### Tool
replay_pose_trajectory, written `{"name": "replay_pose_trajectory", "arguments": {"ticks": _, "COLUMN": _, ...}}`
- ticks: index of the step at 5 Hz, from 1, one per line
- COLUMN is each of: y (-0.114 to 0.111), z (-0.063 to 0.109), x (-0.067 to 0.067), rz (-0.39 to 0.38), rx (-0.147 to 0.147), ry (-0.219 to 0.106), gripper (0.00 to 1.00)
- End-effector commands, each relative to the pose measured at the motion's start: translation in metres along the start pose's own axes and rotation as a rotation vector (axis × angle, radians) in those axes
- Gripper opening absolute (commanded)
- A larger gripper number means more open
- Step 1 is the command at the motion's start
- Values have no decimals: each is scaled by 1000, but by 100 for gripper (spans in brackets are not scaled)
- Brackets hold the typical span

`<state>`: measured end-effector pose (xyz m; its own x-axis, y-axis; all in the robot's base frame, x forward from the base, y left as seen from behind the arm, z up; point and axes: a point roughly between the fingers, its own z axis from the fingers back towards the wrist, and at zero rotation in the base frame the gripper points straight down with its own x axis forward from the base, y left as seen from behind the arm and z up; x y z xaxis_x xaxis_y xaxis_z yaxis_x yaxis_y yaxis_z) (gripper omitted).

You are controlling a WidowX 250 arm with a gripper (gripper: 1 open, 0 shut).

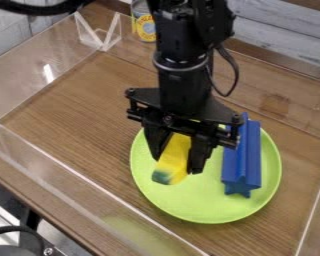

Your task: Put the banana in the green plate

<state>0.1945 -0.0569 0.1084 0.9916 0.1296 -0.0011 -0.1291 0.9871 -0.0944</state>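
The green tip of the banana is low above the green plate and inside the plate's rim, so the gripper needs to open.
The yellow banana (172,163) with its green tip pointing down hangs between the black fingers of my gripper (179,160), which is shut on it. It hovers just over the middle-left of the round lime-green plate (190,200); whether its tip touches the plate I cannot tell. The black arm rises straight up from the gripper and hides the plate's far rim.
A blue ridged block (243,155) lies on the plate's right side, close to the gripper's right finger. Clear plastic walls (29,70) ring the wooden table (83,110). A yellow-labelled container (145,25) stands behind the arm.
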Motion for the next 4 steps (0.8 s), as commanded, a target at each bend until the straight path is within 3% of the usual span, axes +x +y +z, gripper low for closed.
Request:
{"name": "replay_pose_trajectory", "arguments": {"ticks": 1, "y": -3, "z": 5, "x": 5, "rz": -1, "rx": -13, "ry": -27, "gripper": 0}}
{"name": "replay_pose_trajectory", "arguments": {"ticks": 2, "y": -5, "z": 4, "x": 6, "rz": -6, "rx": -16, "ry": -28, "gripper": 0}}
{"name": "replay_pose_trajectory", "arguments": {"ticks": 3, "y": -7, "z": 2, "x": 7, "rz": -10, "rx": -20, "ry": -28, "gripper": 100}}
{"name": "replay_pose_trajectory", "arguments": {"ticks": 4, "y": -6, "z": 6, "x": 9, "rz": -16, "rx": -17, "ry": -26, "gripper": 100}}
